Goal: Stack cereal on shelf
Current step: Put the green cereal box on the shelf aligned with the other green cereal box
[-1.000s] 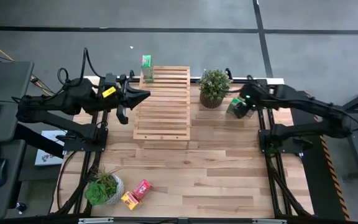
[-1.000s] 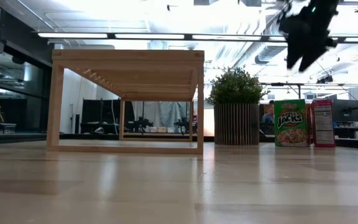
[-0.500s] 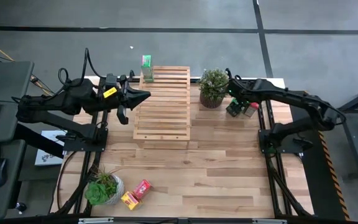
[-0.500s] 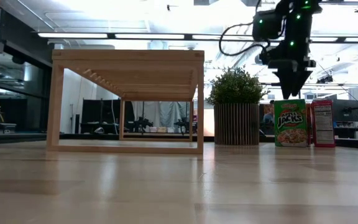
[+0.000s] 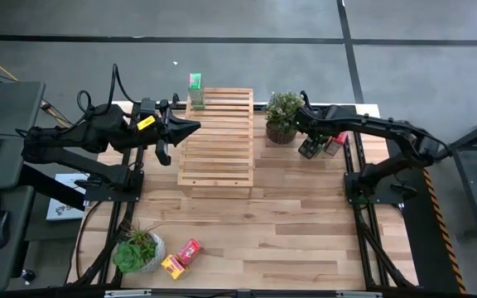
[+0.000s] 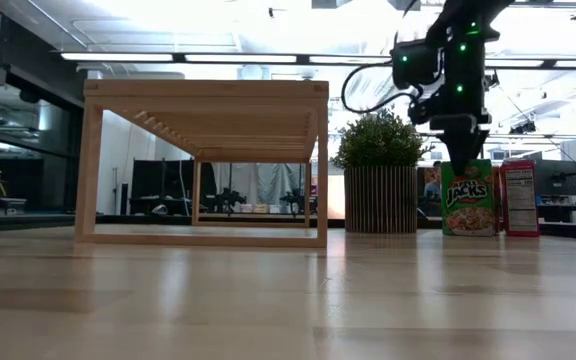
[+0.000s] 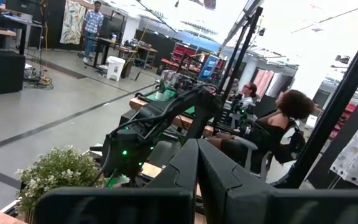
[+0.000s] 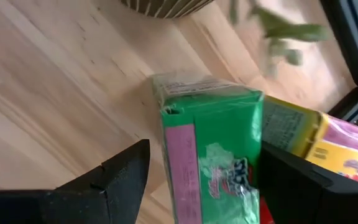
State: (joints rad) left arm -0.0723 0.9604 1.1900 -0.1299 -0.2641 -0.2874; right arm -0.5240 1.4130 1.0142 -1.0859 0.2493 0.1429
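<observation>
The green cereal box needs to be stacked on the slatted shelf, so I should grab the green cereal box's pink-striped end with my right gripper next.
A green cereal box point(image 6: 467, 197) stands upright on the table beside a potted plant point(image 6: 380, 170), with a red-pink box point(image 6: 519, 198) close on its other side. My right gripper point(image 6: 458, 150) hangs open just above the green box, pointing steeply down. In the right wrist view its fingers point(image 8: 120, 177) stand on either side of the box top point(image 8: 213, 143) without touching it. The shelf point(image 5: 218, 136) stands at the far middle of the table. My left gripper point(image 5: 190, 128) waits shut in the air at the shelf's left side.
Another green box point(image 5: 195, 91) stands at the shelf's far left corner. A red-pink box point(image 5: 190, 251) and a yellow box point(image 5: 172, 266) lie by a second plant point(image 5: 137, 252) at the near left. Bare tabletop point(image 5: 288, 223) stretches across the near right.
My right gripper has come down and toward the table's left, ending over the green box by the plant. It has tipped more steeply downward and rolled at the wrist. Its fingers have stayed open.
</observation>
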